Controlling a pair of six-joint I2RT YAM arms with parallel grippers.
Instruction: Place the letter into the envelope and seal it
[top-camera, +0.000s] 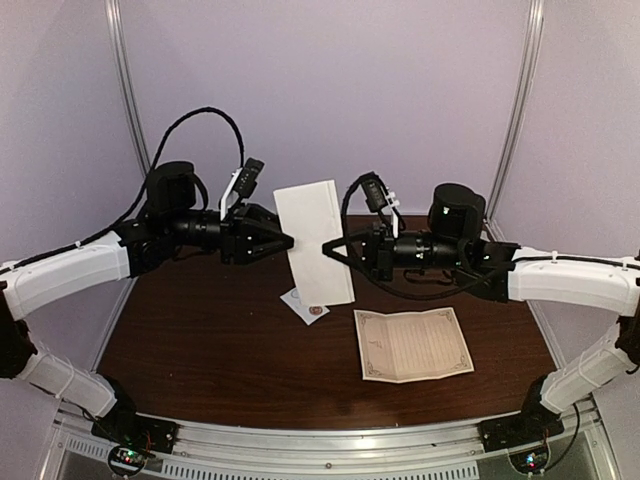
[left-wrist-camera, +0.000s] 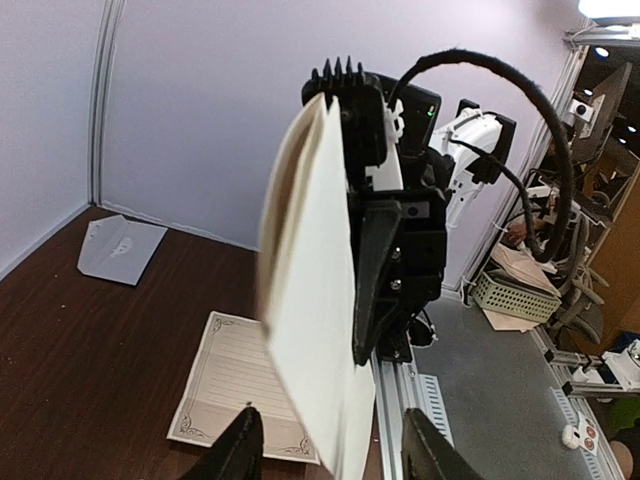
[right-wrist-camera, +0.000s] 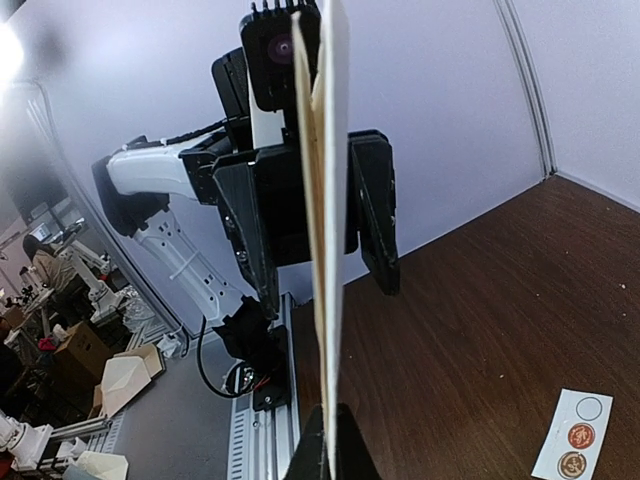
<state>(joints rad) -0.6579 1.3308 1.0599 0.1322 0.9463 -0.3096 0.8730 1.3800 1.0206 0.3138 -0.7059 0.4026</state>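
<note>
I need to close my left gripper on the folded letter's near edge now, because that edge is in the gap between my fingers in the left wrist view.
The white folded letter (top-camera: 312, 215) hangs upright in the air between the two arms, its top edge slightly parted (left-wrist-camera: 310, 300). My right gripper (top-camera: 326, 249) is shut on the folded letter's right edge, and the right wrist view shows the paper pinched between the closed tips (right-wrist-camera: 328, 445). My left gripper (top-camera: 289, 241) is open, with one finger on each side of the folded letter's left edge (left-wrist-camera: 335, 445) and a gap at both. Another letter (top-camera: 412, 344), cream with a decorated border, lies flat on the table below and to the right (left-wrist-camera: 235, 385).
A small white strip with round stickers (top-camera: 305, 305) lies on the dark wooden table (top-camera: 200, 340) under the folded letter. A pale open envelope (left-wrist-camera: 120, 248) lies near the back wall. Purple walls close in the table on three sides.
</note>
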